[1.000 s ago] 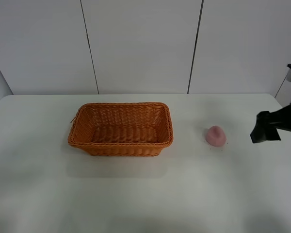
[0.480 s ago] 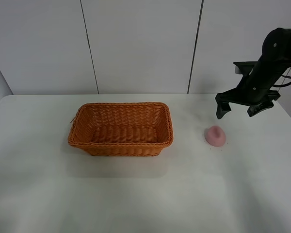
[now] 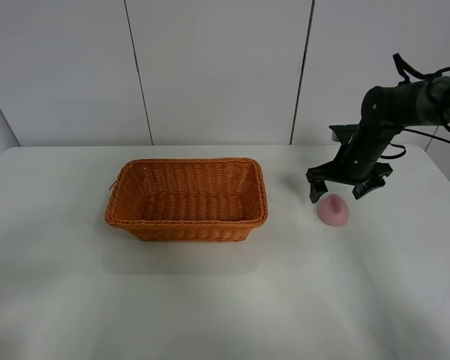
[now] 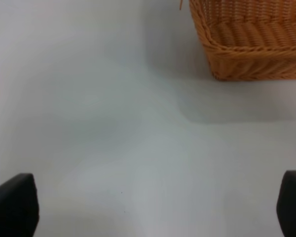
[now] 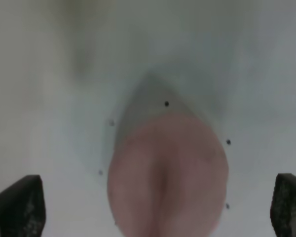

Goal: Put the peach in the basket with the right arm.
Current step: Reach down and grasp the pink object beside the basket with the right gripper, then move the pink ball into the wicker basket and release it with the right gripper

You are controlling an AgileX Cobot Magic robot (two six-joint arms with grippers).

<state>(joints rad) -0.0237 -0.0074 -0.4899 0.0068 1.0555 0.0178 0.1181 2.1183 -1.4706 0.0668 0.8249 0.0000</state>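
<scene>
I will grip the peach by its round sides with my right gripper next. Then it can go in the basket.
The pink peach rests on the white table to the right of the orange wicker basket, which holds nothing. My right gripper hangs open just above and behind the peach, one finger on each side of it, without touching. In the right wrist view the peach fills the middle between the two black fingertips. The left wrist view shows the left gripper open over bare table, with a corner of the basket beyond it.
White wall panels rise behind the table's far edge. The right arm reaches in from the right with loose cables near the wall. A few tiny dark specks lie on the table around the peach.
The right arm swung in from the right edge, then dropped and moved left until its open gripper sits over the peach. Peach and basket have not moved.
</scene>
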